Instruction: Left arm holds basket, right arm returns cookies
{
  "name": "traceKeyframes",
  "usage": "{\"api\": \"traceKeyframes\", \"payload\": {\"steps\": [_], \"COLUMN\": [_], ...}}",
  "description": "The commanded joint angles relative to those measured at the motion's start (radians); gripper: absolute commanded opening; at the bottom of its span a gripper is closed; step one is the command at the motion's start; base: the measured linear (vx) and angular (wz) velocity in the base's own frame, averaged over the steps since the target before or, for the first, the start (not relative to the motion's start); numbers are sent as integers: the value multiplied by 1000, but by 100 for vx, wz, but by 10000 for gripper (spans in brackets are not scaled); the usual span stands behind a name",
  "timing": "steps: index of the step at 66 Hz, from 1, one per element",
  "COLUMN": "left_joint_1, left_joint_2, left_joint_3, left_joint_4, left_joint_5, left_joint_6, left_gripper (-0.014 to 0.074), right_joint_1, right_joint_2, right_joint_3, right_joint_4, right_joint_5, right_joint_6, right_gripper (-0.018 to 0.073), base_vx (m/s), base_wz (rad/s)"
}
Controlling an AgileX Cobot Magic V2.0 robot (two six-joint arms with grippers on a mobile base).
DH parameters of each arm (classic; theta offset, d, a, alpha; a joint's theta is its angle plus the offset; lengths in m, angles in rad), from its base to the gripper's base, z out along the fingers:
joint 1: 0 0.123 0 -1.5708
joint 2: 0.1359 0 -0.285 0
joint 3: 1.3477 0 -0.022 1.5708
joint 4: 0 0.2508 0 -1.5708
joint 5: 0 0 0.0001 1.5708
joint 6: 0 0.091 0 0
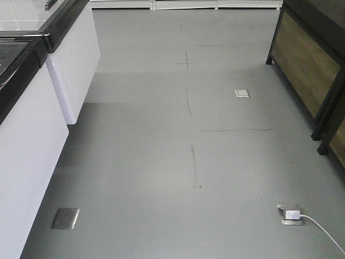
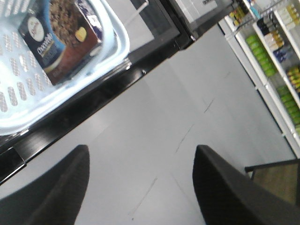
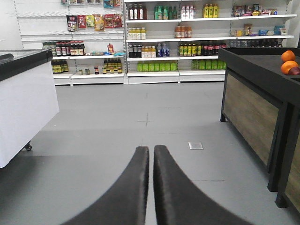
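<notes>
I should grab the light blue basket by its carrying handle with my left gripper next. That way I can hold the basket (image 2: 112, 49) for returning the cookies.
In the left wrist view the light blue basket (image 2: 112, 49) rests on a black-edged counter at the upper left. The dark navy and brown cookies box (image 2: 58, 40) lies inside it. My left gripper (image 2: 140, 157) is open and empty, its two black fingers spread wide over the grey floor, below and to the right of the basket and apart from it. In the right wrist view my right gripper (image 3: 151, 149) is shut with nothing between its fingers, pointing across the floor toward the shelves. Neither arm shows in the front view.
A white freezer cabinet with black top (image 1: 32, 108) lines the left, and also shows in the right wrist view (image 3: 23, 89). A dark wooden display stand (image 1: 318, 70) with oranges (image 3: 288, 63) is on the right. Stocked shelves (image 3: 159, 42) lie ahead. A plugged floor socket (image 1: 291, 214) has a white cable.
</notes>
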Motion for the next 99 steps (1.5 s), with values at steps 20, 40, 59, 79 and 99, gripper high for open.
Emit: {"api": "traceKeyframes", "payload": {"steps": [20,40,59,79,99], "left_joint_1": [134,134,133,107,77], "left_joint_2": [161,365,486,566,635], "left_joint_3": [-32,-32,-32,-64,-218], "left_joint_4": [-357,-650,-926,-1034,-1034], "left_joint_5": [-97,-68,-61,-57,-61], "left_joint_6": [177,416,565,614,567], "left_gripper": [460,462,488,509,508], "right_joint_1": [-8,-8,-8,-8,-8], "right_joint_2": [-12,-12,-12,-12,-12], "right_joint_3": [16,16,16,16,16], "right_joint_4": [-2,-2,-2,-2,-2], "right_joint_5": [-73,-73,-72,-72,-72], "right_joint_6": [-8,-8,-8,-8,-8], "right_gripper": [-11,-11,-11,-11,-11], "base_vx": [0,0,0,0,0], "base_wz": [0,0,0,0,0]}}
